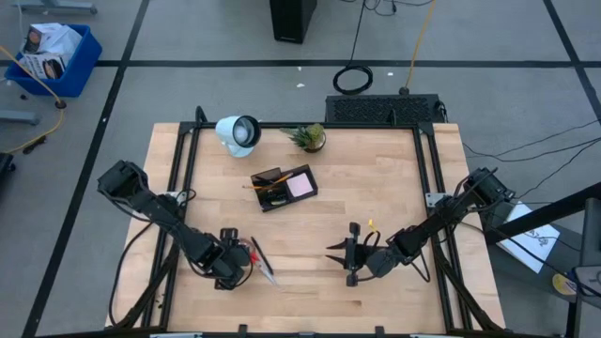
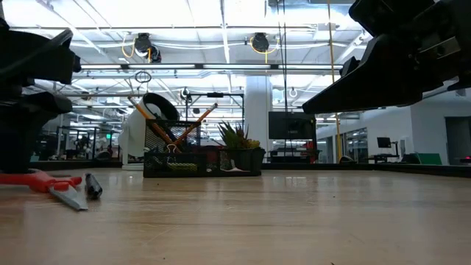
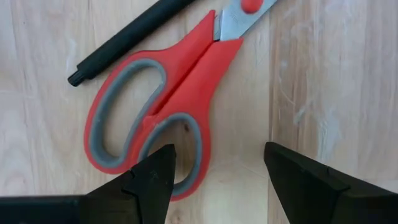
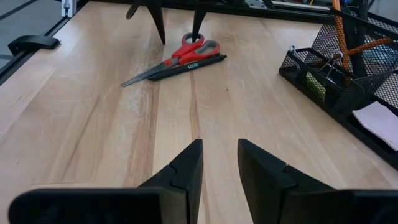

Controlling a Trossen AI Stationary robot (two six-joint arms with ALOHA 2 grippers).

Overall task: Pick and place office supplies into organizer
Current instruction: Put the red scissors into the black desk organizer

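One finger reaches down into the lower handle loop [image 3: 184, 148], another beside the scissors' outer red rim, so my left gripper should close on the scissors now.
Red-handled scissors [image 3: 168, 87] lie flat on the wooden table beside a black pen [image 3: 124, 40], near the table's front left [image 1: 263, 261]. My left gripper [image 3: 219, 149] is open, pointing down over the scissors' handle end; one finger stands over a handle loop, the other over bare wood. The black mesh organizer [image 1: 284, 186] stands at the table's middle far side, with pens and a pale pink pad [image 1: 300, 185] in it. My right gripper [image 4: 219, 146] is narrowly open and empty, above the table's front right [image 1: 340, 253]. My left gripper has one finger [image 3: 155, 180] over the rim of the scissors' handle loop [image 3: 193, 155], coming from above. I cannot tell whether it touches. The scissors lie flat on the table.
A white round lamp [image 1: 238, 133] and a small potted plant [image 1: 308, 137] stand at the far edge behind the organizer. A tiny yellow bit [image 1: 371, 223] is fixed to my right arm. Bare wood lies between the two grippers.
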